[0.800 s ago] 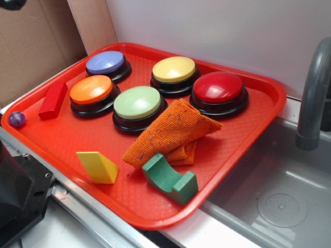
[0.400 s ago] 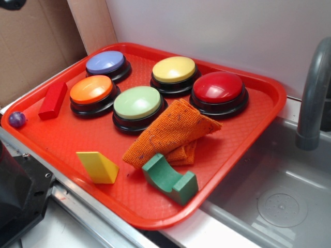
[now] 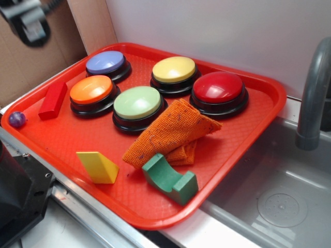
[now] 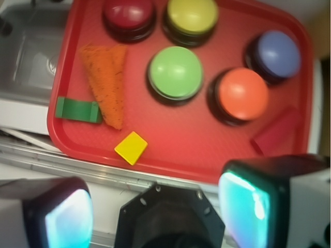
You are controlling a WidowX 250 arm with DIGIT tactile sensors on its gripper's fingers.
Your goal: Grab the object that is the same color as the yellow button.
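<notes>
Next, the gripper grabs the yellow wedge block by its narrow tapered end [image 3: 90, 155] to pick out the object that matches the yellow button [image 3: 174, 71].
The yellow wedge block [image 3: 97, 166] lies near the front edge of the red tray [image 3: 248, 129]; in the wrist view the block [image 4: 131, 148] sits at the tray's near rim. The yellow button [image 3: 174, 71] stands at the back of the tray, top centre in the wrist view [image 4: 192, 15]. My gripper [image 4: 155, 206] is open and empty, high above the tray's front edge; its fingers frame the bottom of the wrist view. In the exterior view only a blurred part of the arm [image 3: 28, 20] shows at the top left.
On the tray: blue [image 3: 106, 62], orange [image 3: 91, 89], pale green [image 3: 137, 103] and red [image 3: 219, 88] buttons, an orange cloth [image 3: 168, 133], a green arch block [image 3: 169, 178], a red bar block [image 3: 53, 99], a small purple ball [image 3: 17, 119]. A sink [image 3: 279, 196] with a grey tap [image 3: 315, 93] lies to the right.
The arm has come into the top left of the exterior view. The tray's things have not moved.
</notes>
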